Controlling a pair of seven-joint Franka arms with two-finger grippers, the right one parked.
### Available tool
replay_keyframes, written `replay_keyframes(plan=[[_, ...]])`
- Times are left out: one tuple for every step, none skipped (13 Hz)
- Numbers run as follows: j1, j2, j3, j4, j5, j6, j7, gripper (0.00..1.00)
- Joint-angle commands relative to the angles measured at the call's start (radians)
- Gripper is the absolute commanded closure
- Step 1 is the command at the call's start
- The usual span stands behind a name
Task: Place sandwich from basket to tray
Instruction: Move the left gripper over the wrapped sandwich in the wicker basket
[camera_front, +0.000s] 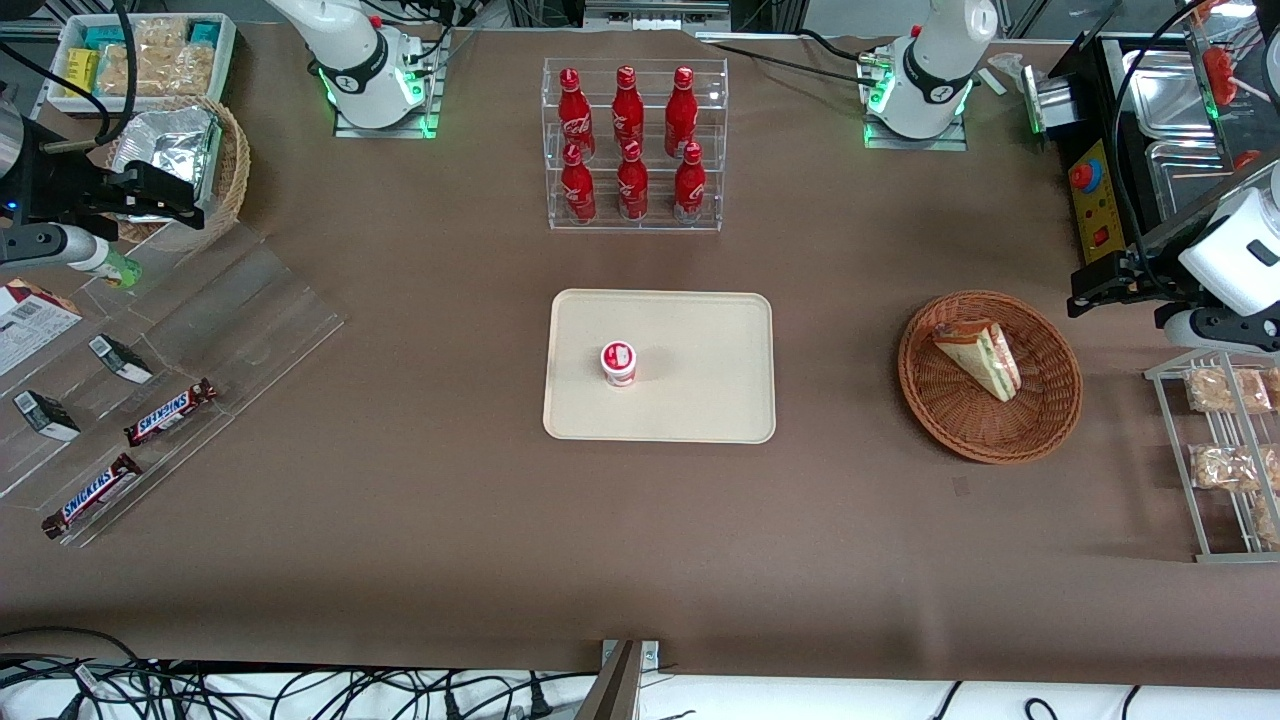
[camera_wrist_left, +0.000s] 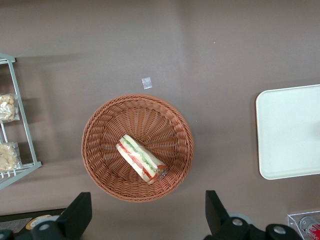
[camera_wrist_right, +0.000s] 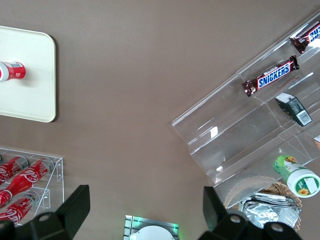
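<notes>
The sandwich in the basket should go onto the beige tray (camera_front: 700, 330), so my left gripper should next grab the sandwich by its crinkled-wrap end (camera_front: 959, 334).
The sandwich (camera_front: 980, 358) (camera_wrist_left: 141, 159), a wrapped white-bread wedge with green and red filling, lies in the round reddish-brown basket (camera_front: 990, 450) (camera_wrist_left: 100, 130). The beige tray (camera_front: 700, 330) (camera_wrist_left: 295, 130) sits mid-table, toward the parked arm's end from the basket, with a small red-and-white cup (camera_front: 619, 363) standing on it. My left gripper (camera_front: 1095, 290) (camera_wrist_left: 145, 220) hovers high beside the basket, toward the working arm's end and slightly farther from the front camera. Its fingers (camera_wrist_left: 75, 215) are spread wide open with nothing between them; only bare table shows in the gap.
A clear rack of red bottles (camera_front: 634, 145) stands farther from the front camera than the tray. A wire rack with snack packs (camera_front: 1225, 460) (camera_wrist_left: 15, 115) is close to the basket. Metal trays (camera_front: 1170, 120) and a control box are near the working arm.
</notes>
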Motion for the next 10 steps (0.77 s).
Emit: replay_keyframes(plan=[[0.004, 0.003, 0.001, 0.010, 0.018, -0.005, 0.019, 0.00], [0.002, 0.003, 0.004, 0.010, 0.018, -0.007, 0.011, 0.00], [0.004, 0.003, 0.007, 0.010, 0.018, -0.007, 0.011, 0.00], [0.010, 0.003, 0.008, 0.001, 0.019, -0.005, 0.010, 0.00], [0.017, 0.007, 0.007, -0.011, 0.039, -0.002, 0.010, 0.00], [0.016, 0.009, -0.004, -0.048, 0.094, 0.002, -0.001, 0.00], [0.016, 0.007, -0.005, -0.079, 0.107, 0.013, -0.022, 0.00], [0.020, 0.004, -0.004, -0.117, 0.107, 0.040, -0.058, 0.00], [0.028, 0.000, -0.004, -0.164, 0.111, 0.076, -0.090, 0.00], [0.036, -0.008, -0.002, -0.218, 0.111, 0.120, -0.122, 0.00]])
